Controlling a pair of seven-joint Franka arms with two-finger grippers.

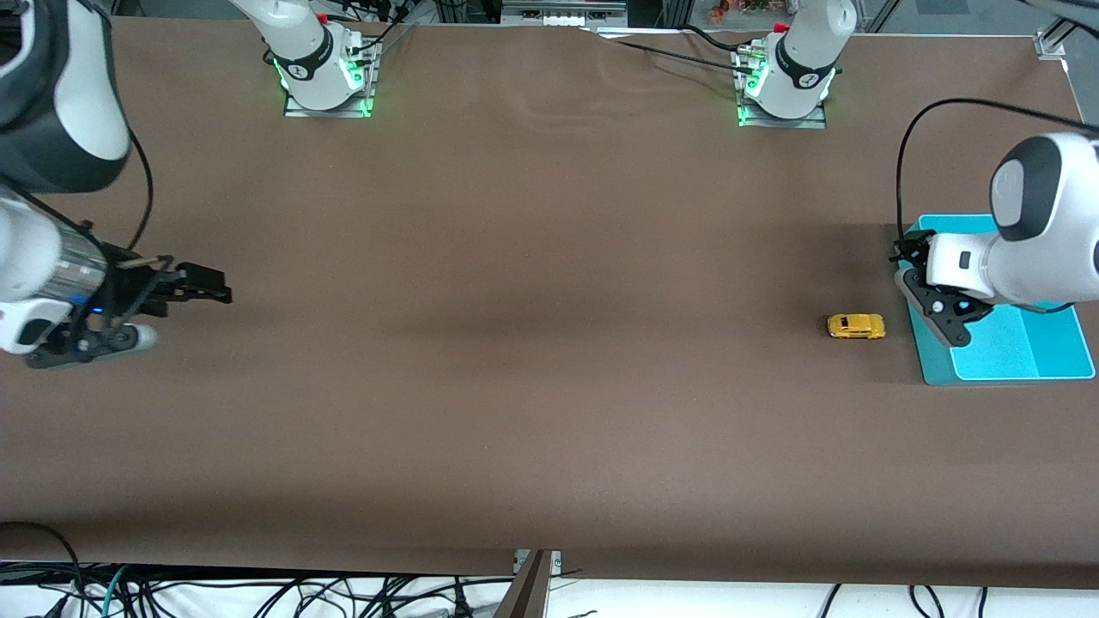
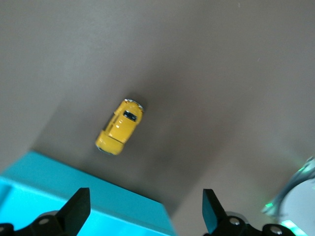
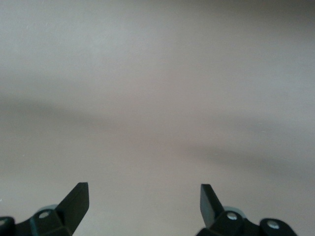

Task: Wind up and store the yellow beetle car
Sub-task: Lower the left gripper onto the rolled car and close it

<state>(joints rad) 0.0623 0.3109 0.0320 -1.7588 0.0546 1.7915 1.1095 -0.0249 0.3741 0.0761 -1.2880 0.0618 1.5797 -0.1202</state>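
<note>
My left gripper grabs the car by the sides of its cabin [image 1: 855, 326] next, to store the yellow beetle car in the teal tray [image 1: 1013, 352].
The yellow beetle car [image 1: 855, 326] stands on the brown table beside the teal tray [image 1: 1013, 352], toward the left arm's end. In the left wrist view the car [image 2: 119, 127] lies ahead of the open fingers, past the tray's edge [image 2: 74, 196]. My left gripper [image 1: 923, 287] hovers over the tray's edge that faces the car, open and empty; it also shows in the left wrist view [image 2: 146, 211]. My right gripper [image 1: 202, 287] waits over bare table at the right arm's end, open and empty, and shows in the right wrist view [image 3: 144, 204].
Both arm bases [image 1: 326, 69] [image 1: 786, 77] stand along the table's edge farthest from the front camera. Cables hang below the table's near edge [image 1: 258, 592].
</note>
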